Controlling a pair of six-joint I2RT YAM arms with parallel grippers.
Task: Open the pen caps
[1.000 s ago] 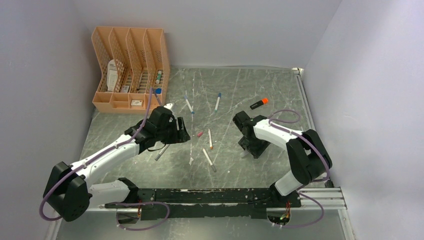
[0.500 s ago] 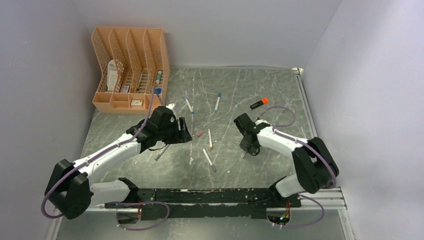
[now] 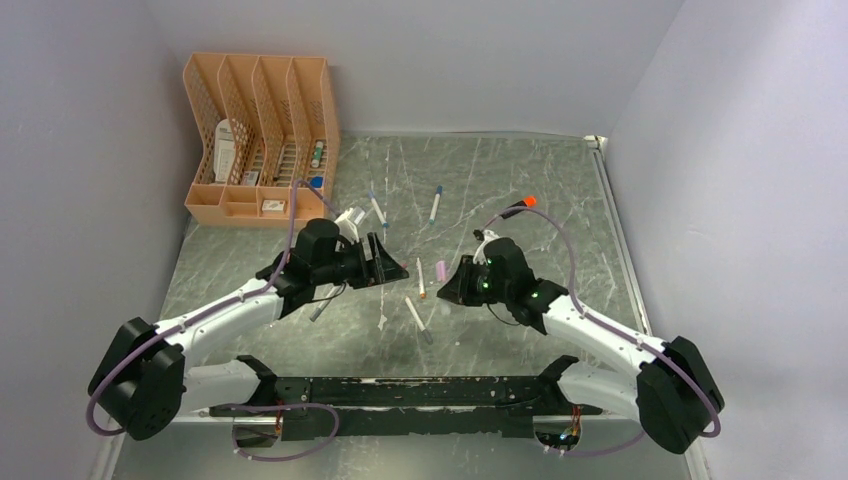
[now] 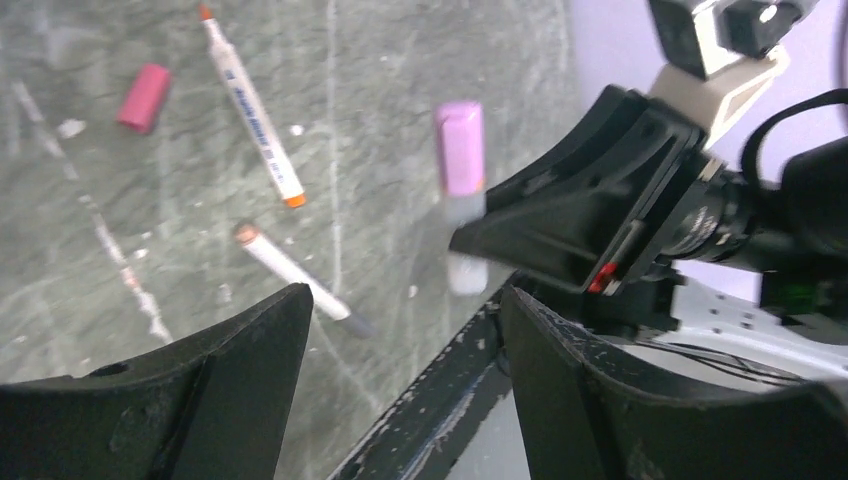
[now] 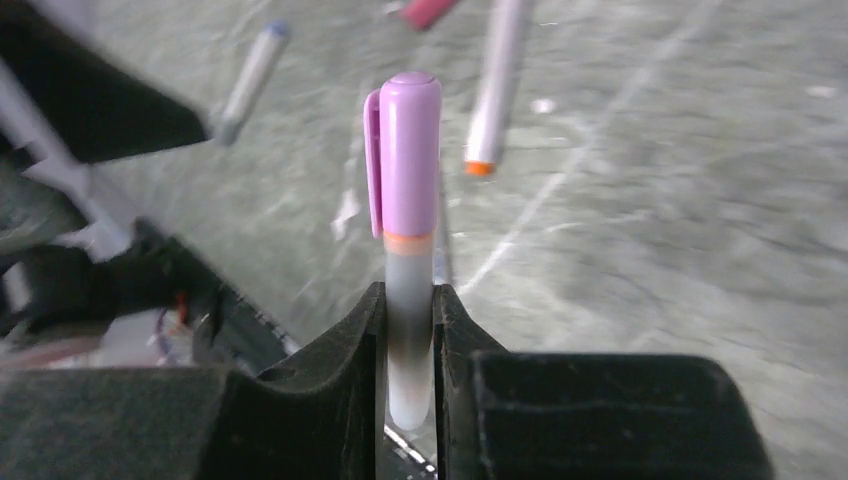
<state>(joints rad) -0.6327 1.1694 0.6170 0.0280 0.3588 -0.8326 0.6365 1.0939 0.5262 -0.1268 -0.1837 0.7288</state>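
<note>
My left gripper will next grab only the purple cap [image 3: 441,270] [image 4: 460,148] and leave the pale body of the pen to my right gripper. This is to pull the pen open.
My right gripper [image 5: 410,300] is shut on the pale barrel of a pen whose purple cap [image 5: 405,150] sticks up beyond the fingers. From above, that cap [image 3: 441,270] is held over the table's middle, pointing to the back of the table. The left gripper [image 4: 400,300] is open with nothing between its jaws, and the purple cap [image 4: 460,148] hangs just ahead of it, apart from the fingers. A loose pink cap [image 4: 143,97] lies on the table. An uncapped orange-tipped pen [image 4: 250,105] lies beside it.
An orange desk organizer [image 3: 260,130] stands at the back left, a blue cap [image 3: 316,182] at its foot. Pens [image 3: 377,208] [image 3: 436,202] [image 3: 419,320] lie scattered. A black marker with an orange tip [image 3: 518,207] lies at the back right.
The right gripper closed on the purple-capped pen, lifted it and swung left toward the left gripper. The left gripper shifted right and opened a little wider.
</note>
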